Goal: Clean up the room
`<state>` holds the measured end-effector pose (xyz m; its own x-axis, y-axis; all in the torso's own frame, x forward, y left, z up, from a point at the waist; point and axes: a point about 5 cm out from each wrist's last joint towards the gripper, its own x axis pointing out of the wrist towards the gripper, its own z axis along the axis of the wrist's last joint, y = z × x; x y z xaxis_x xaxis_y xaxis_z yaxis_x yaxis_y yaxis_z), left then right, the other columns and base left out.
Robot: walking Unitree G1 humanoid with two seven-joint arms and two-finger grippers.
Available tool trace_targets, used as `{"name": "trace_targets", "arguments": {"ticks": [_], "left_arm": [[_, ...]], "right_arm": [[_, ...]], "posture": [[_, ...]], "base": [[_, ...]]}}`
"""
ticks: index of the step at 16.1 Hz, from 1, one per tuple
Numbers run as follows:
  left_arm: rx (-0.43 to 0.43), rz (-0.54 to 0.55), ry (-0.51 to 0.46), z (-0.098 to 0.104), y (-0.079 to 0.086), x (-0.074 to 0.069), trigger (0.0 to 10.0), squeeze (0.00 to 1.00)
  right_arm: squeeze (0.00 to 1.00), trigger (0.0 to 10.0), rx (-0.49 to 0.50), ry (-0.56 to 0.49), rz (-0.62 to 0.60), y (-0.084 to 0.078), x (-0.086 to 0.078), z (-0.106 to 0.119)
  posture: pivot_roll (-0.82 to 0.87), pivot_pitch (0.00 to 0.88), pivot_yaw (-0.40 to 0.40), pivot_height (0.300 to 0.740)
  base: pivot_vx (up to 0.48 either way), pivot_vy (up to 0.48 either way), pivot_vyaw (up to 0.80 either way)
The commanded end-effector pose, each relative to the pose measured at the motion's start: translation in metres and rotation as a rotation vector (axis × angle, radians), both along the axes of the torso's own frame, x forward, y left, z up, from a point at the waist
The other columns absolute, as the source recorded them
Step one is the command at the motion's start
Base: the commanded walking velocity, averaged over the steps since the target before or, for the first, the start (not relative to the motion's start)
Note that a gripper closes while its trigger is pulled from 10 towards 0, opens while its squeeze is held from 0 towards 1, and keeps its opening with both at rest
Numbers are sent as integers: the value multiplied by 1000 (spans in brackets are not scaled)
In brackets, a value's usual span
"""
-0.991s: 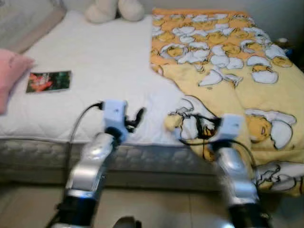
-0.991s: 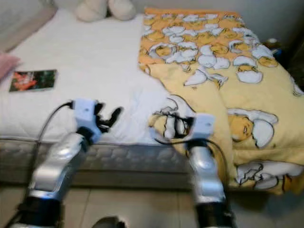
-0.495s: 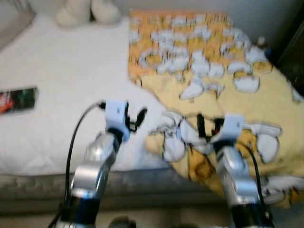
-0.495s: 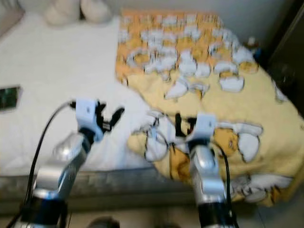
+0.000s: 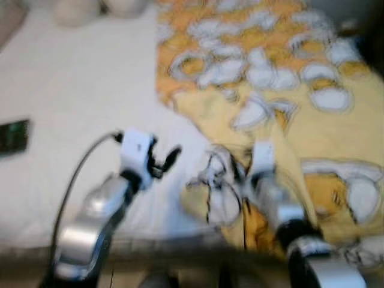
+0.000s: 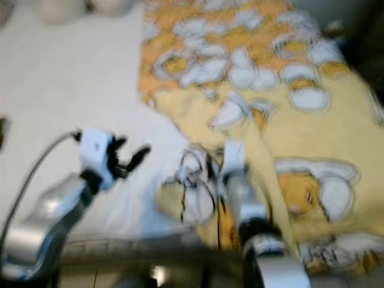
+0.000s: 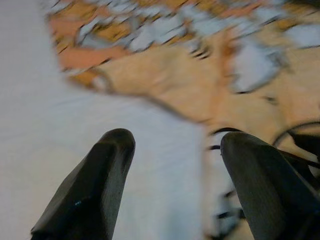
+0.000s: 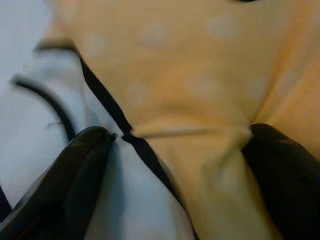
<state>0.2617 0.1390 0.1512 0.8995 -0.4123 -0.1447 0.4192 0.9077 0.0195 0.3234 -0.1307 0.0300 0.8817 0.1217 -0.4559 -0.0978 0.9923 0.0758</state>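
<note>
The yellow blanket (image 5: pixel 288 90) lies spread flat over the bed except for the raised fold at its corner (image 5: pixel 240 173), so my right gripper will pick it up by that fold next.
A yellow blanket (image 5: pixel 288 90) printed with white egg figures covers the bed's right half; its loose corner (image 5: pixel 219 198) lies bunched near the front edge. My right gripper (image 8: pixel 180 134) is open and pressed down onto that corner, a fold of yellow cloth rising between its two black fingers (image 8: pixel 75 165). My left gripper (image 5: pixel 165 163) is open and hovers over the bare white sheet (image 5: pixel 78 78), just left of the blanket's edge. In the left wrist view its fingers (image 7: pixel 95 185) hold nothing.
A dark flat book (image 5: pixel 13 137) lies on the sheet at far left. Pale plush toys (image 5: pixel 75 9) sit at the head of the bed. The mattress's front edge (image 5: pixel 150 249) runs just below my arms. The picture is blurred.
The camera has moved closer over the bed. My right gripper has dropped onto the blanket's bunched corner. The left gripper stays open above the sheet.
</note>
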Motion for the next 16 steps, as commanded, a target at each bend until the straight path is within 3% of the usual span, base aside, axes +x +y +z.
{"name": "trace_targets", "arguments": {"ticks": [1, 8, 9, 10, 14, 16], "left_arm": [[3, 16, 28, -3, 6, -6, 10000, 0], [-8, 38, 65, -4, 5, -14, 10000, 0], [-13, 34, 66, -5, 3, -14, 10000, 0], [-15, 34, 69, -5, 3, -13, 10000, 0], [-31, 50, 106, -8, 3, -11, 10000, 0], [-32, 51, 106, -8, 3, -11, 10000, 0]], "right_arm": [[0, 10000, 1, 61, 42, 10, -8, -11], [0, 10000, 12, 26, 94, 25, -16, -18], [0, 6588, 28, 23, 110, 30, -20, -20], [0, 0, 46, 25, 133, 36, -24, -23], [0, 0, 100, 24, 218, 56, -41, -31], [0, 0, 120, -10, 243, 60, -42, -27]], "posture": [[257, 284, 75, 724], [210, 267, 53, 724], [205, 266, 53, 724], [201, 263, 53, 724], [191, 250, 53, 724], [186, 246, 52, 724]], "base": [[0, 0, 0], [0, 0, 0], [0, 0, 0], [0, 0, 0], [0, 0, 0], [0, 0, 0]]}}
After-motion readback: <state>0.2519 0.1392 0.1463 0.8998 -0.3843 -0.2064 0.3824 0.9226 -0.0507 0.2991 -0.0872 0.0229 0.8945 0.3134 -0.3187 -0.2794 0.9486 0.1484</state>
